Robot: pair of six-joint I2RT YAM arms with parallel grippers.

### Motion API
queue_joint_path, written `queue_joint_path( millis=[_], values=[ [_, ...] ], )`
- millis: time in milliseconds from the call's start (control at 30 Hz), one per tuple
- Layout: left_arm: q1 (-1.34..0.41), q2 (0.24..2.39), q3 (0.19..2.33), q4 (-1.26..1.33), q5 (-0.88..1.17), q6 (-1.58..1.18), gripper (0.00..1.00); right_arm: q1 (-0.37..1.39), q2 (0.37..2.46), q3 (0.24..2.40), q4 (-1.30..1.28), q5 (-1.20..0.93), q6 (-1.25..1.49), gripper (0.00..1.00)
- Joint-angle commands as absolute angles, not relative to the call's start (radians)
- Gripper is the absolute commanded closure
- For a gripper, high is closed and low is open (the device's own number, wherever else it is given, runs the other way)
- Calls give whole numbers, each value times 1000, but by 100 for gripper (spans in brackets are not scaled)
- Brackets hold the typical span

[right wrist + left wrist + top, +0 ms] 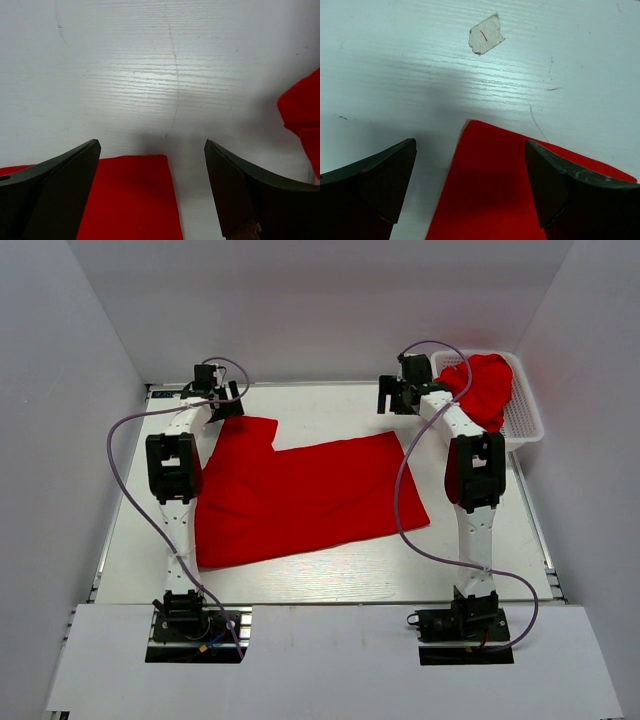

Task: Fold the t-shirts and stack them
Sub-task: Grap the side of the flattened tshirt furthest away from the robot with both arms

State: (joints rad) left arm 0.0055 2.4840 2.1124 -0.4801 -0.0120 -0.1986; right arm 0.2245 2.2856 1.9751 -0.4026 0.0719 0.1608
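The robot's left gripper will fold the red t-shirt's far side toward the t-shirt's near edge, so next it will pinch the spread t-shirt by the far corner (231,421) (474,136) between its fingers.
One red t-shirt (300,490) lies spread flat across the middle of the table. My left gripper (225,400) is open and hovers over its far left corner; in the left wrist view the red corner (495,185) sits between the open fingers, midpoint (470,145). My right gripper (400,395) is open over the far right corner; in the right wrist view that corner (130,195) lies between the fingers, slightly toward the right one. Another red t-shirt (485,385) lies crumpled in the basket, and its edge shows in the right wrist view (302,115).
The white lattice basket (525,415) stands at the far right corner of the table, close to the right arm. A small torn paper scrap (486,34) is stuck on the table beyond the left gripper. White walls enclose the table on three sides.
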Motion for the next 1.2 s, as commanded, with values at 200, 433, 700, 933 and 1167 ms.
queue_joint_path(
  millis=[200,433,700,933,1167],
  values=[
    [-20,2514,2143,-578,-40,-132,18,221,2267,1976,-370,117,152,10],
    [-52,2530,2112,-620,-101,-92,72,222,2253,1931,-364,107,176,10],
    [-61,2441,1997,-487,-71,-81,100,229,2292,1956,-425,86,204,10],
    [-61,2333,1902,-384,-104,-92,100,235,2333,1973,-436,55,213,10],
    [-61,2287,1848,-351,-133,-92,100,259,2349,1944,-492,104,227,11]
  ],
)
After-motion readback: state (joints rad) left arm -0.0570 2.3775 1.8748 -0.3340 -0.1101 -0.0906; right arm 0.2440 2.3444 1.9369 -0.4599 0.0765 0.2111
